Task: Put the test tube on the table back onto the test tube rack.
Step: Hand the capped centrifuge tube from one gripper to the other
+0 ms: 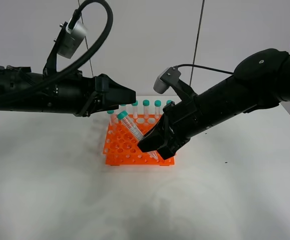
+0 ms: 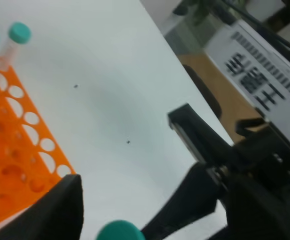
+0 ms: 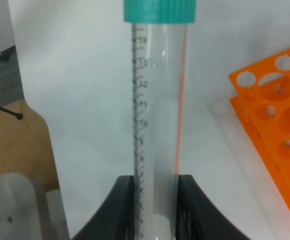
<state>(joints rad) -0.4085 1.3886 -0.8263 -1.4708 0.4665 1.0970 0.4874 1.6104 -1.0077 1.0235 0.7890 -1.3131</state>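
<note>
My left gripper next needs to grab the test tube by its teal cap (image 1: pixel 122 115). Then my left gripper needs to put the tube back into the rack (image 1: pixel 127 152).
My right gripper (image 1: pixel 152 144) is shut on the test tube (image 1: pixel 130 126), a clear tube with a teal cap. It holds the tube tilted over the orange test tube rack (image 1: pixel 127 152), cap up and to the left, with the tip showing below the fingers. In the right wrist view the tube (image 3: pixel 157 110) stands between the two black fingers (image 3: pixel 123 205), with the rack (image 3: pixel 280 125) beside it. My left gripper (image 1: pixel 127 95) is open and empty, hovering above the rack's back left. In the left wrist view its fingers (image 2: pixel 197 132) spread over the table (image 2: pixel 109 75) next to the rack (image 2: pixel 9 150).
Several more teal-capped tubes (image 1: pixel 146 107) stand upright in the rack's back row; two show in the left wrist view (image 2: pixel 15 37). A teal cap (image 2: pixel 119 231) shows at that view's edge. The white table (image 1: pixel 59 190) extends around the rack. A wooden floor lies beyond the table edge, and the labelled box (image 2: pixel 260 80) in the left wrist view is the camera on my right arm.
</note>
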